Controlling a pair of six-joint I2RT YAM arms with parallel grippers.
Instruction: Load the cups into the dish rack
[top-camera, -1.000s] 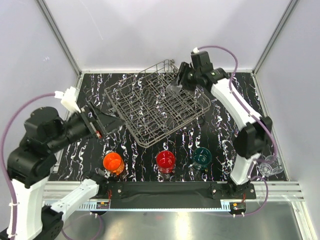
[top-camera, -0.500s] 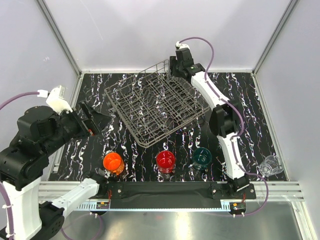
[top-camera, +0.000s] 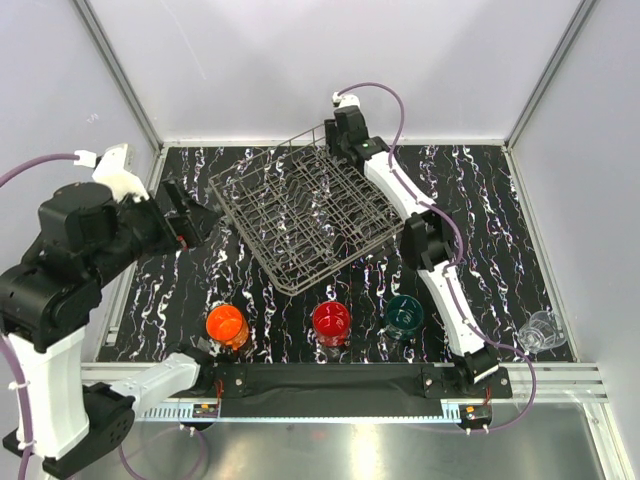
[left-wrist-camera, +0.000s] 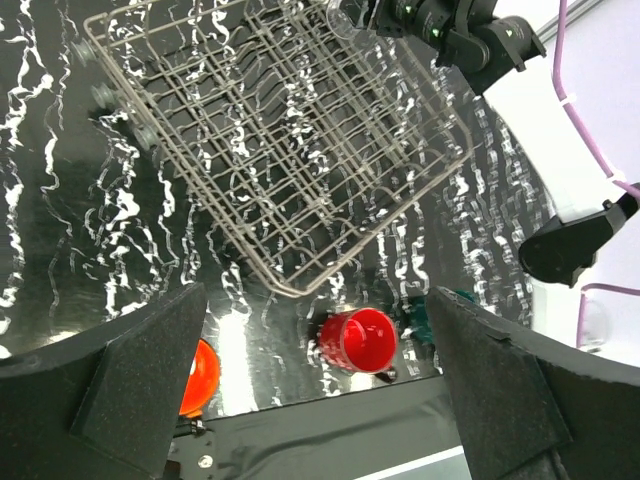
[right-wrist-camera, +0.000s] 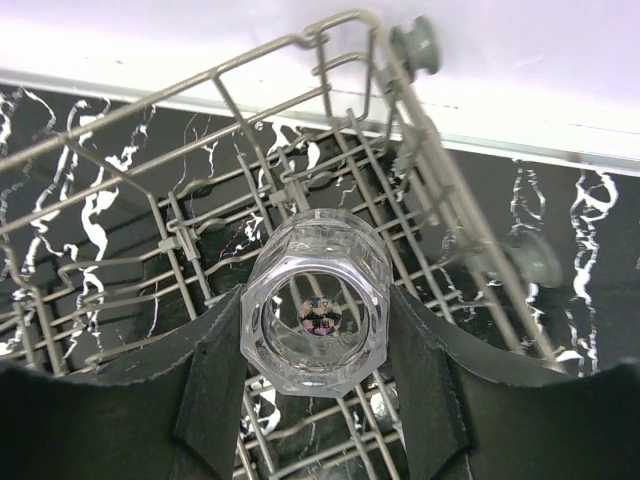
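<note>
My right gripper should stay closed on the clear cup and lower it about 6 cm to the wires before letting go. The cup hangs above them and, released now, would drop and perhaps tip.
The grey wire dish rack (top-camera: 300, 215) sits tilted mid-table; it also shows in the left wrist view (left-wrist-camera: 280, 130) and the right wrist view (right-wrist-camera: 150, 250). My right gripper (top-camera: 349, 152) is at the rack's far corner, shut on a clear cup (right-wrist-camera: 315, 305) held over the wires. The orange cup (top-camera: 226, 324), red cup (top-camera: 331, 320) and teal cup (top-camera: 405, 312) stand in a row near the front edge. Another clear cup (top-camera: 537, 330) lies at the front right. My left gripper (top-camera: 196, 219) is open and empty, raised left of the rack, with the red cup (left-wrist-camera: 362, 340) seen far below between its fingers.
The black marbled table is bounded by a metal frame and white walls. The right arm (top-camera: 430, 245) stretches across the table's right half, along the rack's right side. A black bar (top-camera: 330, 378) runs along the front edge.
My right gripper has swung left along the rack's far edge, carrying the clear cup to the far corner. My left arm has drawn back to the left and risen a little.
</note>
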